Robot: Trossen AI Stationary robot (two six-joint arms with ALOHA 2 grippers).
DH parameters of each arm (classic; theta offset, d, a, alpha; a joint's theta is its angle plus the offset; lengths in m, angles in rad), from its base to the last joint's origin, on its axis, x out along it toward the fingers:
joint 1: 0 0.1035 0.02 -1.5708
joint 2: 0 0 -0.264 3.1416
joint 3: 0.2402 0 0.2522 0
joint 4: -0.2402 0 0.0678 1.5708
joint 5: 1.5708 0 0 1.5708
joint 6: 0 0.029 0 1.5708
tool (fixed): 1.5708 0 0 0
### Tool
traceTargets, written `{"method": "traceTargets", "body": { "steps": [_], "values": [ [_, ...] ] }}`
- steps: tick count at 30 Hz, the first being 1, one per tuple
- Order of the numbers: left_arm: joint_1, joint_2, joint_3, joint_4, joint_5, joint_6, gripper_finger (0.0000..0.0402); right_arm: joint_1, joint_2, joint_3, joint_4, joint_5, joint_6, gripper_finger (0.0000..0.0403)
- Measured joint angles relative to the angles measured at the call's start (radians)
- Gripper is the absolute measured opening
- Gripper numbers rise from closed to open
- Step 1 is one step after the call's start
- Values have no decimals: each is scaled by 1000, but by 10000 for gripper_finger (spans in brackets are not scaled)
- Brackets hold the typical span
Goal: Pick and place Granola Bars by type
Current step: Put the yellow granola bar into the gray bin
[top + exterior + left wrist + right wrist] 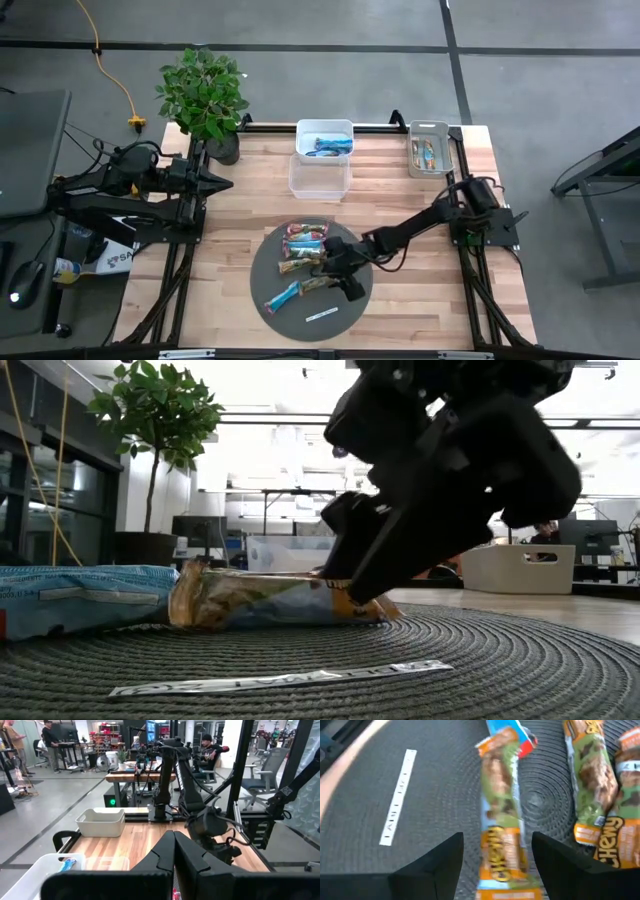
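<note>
My right gripper grabs the tan-and-green bar by its orange-labelled end [501, 857] next, to sort the bar into the pale bin.
Several granola bars lie flat on a round grey mat [268, 262]. My right gripper [497, 857] is open, low over the mat, with one finger on either side of a tan-and-green bar [502, 820] and a gap to it on both sides. In the low view that gripper [350, 575] hangs over the right end of this bar [260, 600]. A blue bar [283, 296] lies beside it, toward the table's left. More bars [303, 245] lie toward the far side of the mat. My left gripper [174, 855] is shut and waits near the table's left edge [215, 183].
A thin white strip [322, 314] lies on the mat's near part. At the far edge stand a white bin [325, 128] holding blue bars, a clear bin [320, 188] in front of it, and a pale bin [445, 150] holding tan bars. A potted plant [205, 95] stands at the far left corner.
</note>
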Motion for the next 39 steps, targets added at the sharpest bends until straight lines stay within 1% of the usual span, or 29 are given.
{"method": "traceTargets", "body": {
  "steps": [9, 12, 19, 23, 26, 30, 31, 35, 39],
  "values": [
    [0, 0, 0, 0, 0, 0, 1, -5, 5, 0, -9, 9, 1, 217],
    [0, 0, 0, 0, 0, 0, 1, -6, 5, 0, -32, 12, 13, 198],
    [0, 0, 0, 0, 0, 0, 1, -6, 5, 0, -44, -1, 21, 125],
    [0, 0, 0, 0, 0, 0, 1, -6, 4, 8, -41, -13, 44, 94],
    [0, 0, 0, 0, 0, 0, 1, -6, -9, 28, -46, -23, 44, 81],
    [0, 0, 0, 0, 0, 0, 1, -13, -54, 71, -81, -17, 38, 77],
    [0, 0, 0, 0, 0, 0, 1, -17, -69, 85, -99, -3, 38, 77],
    [0, 0, 0, 0, 0, 0, 1, -40, -124, 118, -188, 105, 49, 77],
    [0, 0, 0, 0, 0, 0, 1, -96, -159, 119, -244, 141, 115, 78]
  ]
}}
